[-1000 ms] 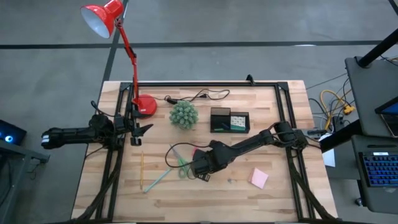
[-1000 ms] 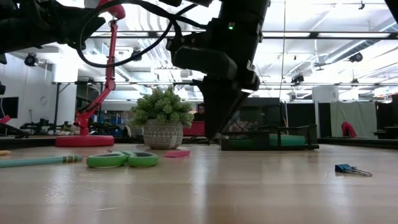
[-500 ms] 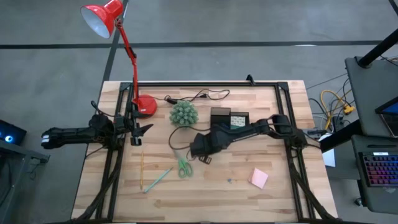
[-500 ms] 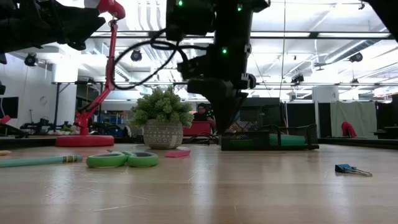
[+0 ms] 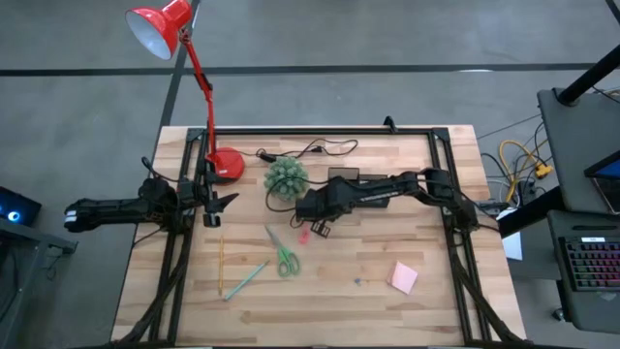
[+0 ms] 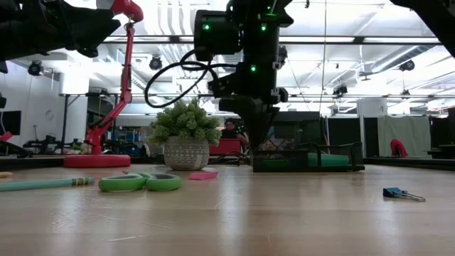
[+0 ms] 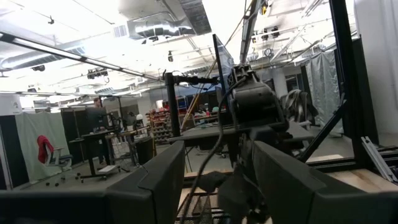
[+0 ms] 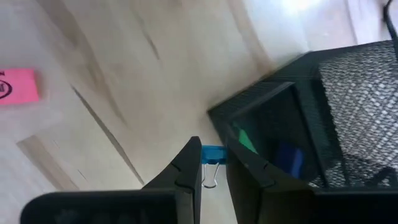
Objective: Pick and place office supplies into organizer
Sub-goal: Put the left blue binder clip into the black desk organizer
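Observation:
The binder clip's wire loop is over wood beside the organizer's side, so my right gripper next moves the binder clip over the organizer's compartment before releasing it.
My right gripper hovers above the table between the fuzzy green plant and the black organizer, shut on a small blue binder clip. In the right wrist view the organizer's mesh wall lies just past the fingertips. Green-handled scissors, a yellow pencil, a light green pen, a pink sticky-note pad and a small pink bit lie flat on the wood. A second blue clip rests near the near edge. My left gripper waits open at the left side. My right gripper pinches the binder clip's blue body between its two fingertips, and the clip's wire loop reaches back into the gap. The fingers point down at the table from above. The clip is lifted clear of the wood.
A red desk lamp stands on its round base at the far left, with a black cord running along the far edge. The potted plant stands left of the organizer. Bare wood lies toward the near edge.
My right gripper has travelled from above the table beside the scissors toward the far edge, ending next to the organizer. The small pink bit it stood over now shows on the wood. The left arm has kept still.

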Controlling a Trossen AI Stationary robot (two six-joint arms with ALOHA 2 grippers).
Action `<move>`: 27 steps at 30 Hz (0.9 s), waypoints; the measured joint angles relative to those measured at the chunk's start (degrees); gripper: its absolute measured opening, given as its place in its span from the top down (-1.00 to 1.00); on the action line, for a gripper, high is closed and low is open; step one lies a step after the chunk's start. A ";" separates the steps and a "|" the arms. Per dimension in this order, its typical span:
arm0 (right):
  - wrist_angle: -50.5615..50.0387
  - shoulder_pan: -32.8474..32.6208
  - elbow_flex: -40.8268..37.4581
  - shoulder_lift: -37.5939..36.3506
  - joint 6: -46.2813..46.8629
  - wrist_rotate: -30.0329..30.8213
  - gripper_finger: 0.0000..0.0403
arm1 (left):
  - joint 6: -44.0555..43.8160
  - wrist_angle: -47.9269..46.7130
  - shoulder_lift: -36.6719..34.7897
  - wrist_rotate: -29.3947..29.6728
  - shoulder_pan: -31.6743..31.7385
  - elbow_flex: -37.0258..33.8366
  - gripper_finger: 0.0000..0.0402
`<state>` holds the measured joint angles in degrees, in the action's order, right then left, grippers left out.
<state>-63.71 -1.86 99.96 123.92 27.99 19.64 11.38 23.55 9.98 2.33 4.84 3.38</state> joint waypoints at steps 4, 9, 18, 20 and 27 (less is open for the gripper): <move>-1.08 0.79 0.01 -1.89 -0.18 0.11 0.77 | 0.00 0.00 0.00 0.00 0.00 0.00 0.12; -0.98 1.56 0.09 -3.74 -1.66 3.75 0.77 | 0.00 0.00 0.00 0.00 0.00 0.00 0.12; -0.74 4.10 0.03 -2.91 -3.05 3.98 0.76 | 0.00 -0.02 -0.02 0.00 0.00 0.00 0.12; -0.68 4.43 0.02 -2.88 -3.04 3.99 0.76 | 0.01 -0.01 -0.02 0.00 0.00 0.00 0.12; -0.48 4.91 -1.26 -2.84 -3.20 3.95 0.76 | 0.00 -0.02 0.00 0.00 0.01 0.00 0.12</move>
<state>-64.19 3.05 98.70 121.08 24.80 23.59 11.38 23.53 9.97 2.33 4.85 3.38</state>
